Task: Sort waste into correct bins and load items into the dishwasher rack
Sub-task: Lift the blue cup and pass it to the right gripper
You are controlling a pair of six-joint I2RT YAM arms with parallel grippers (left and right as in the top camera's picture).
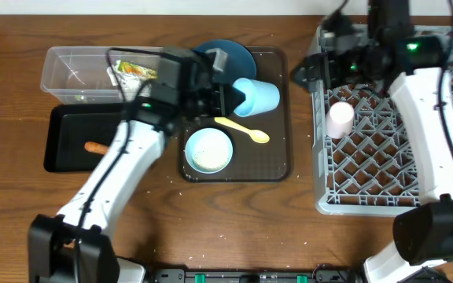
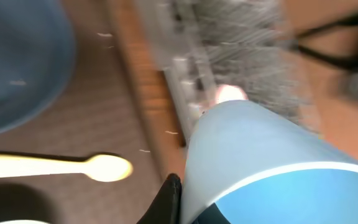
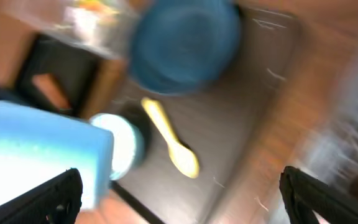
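Note:
The light-blue cup should be grabbed by its base [image 1: 272, 97] with my right gripper next. The cup's rim then stays free, so the cup can be loaded upside down in the rack [image 1: 415, 185].
My left gripper [image 1: 225, 98] is shut on the rim of the light-blue cup [image 1: 256, 96], which lies tilted on its side over the brown serving tray. In the left wrist view one finger [image 2: 188, 208] presses the cup wall [image 2: 260, 149]. The yellow spoon [image 1: 242, 130] and small white bowl [image 1: 208, 151] sit just below it, and the dark-blue bowl [image 1: 228, 56] behind it. My right gripper [image 1: 309, 71] is open and empty at the left edge of the dishwasher rack [image 1: 415, 185]. The pink cup [image 1: 340, 119] stands in the rack. The wrapper [image 1: 136, 71] is in the clear tub [image 1: 69, 59]. The carrot piece [image 1: 95, 147] is in the black tray [image 1: 69, 122].
The brown serving tray [image 1: 278, 169] lies between the bins and the rack. Loose rice grains [image 2: 145, 150] dot the tray and table. The right wrist view shows the spoon [image 3: 169, 137] and the dark-blue bowl [image 3: 185, 43] below, blurred. I cannot make out the tissue.

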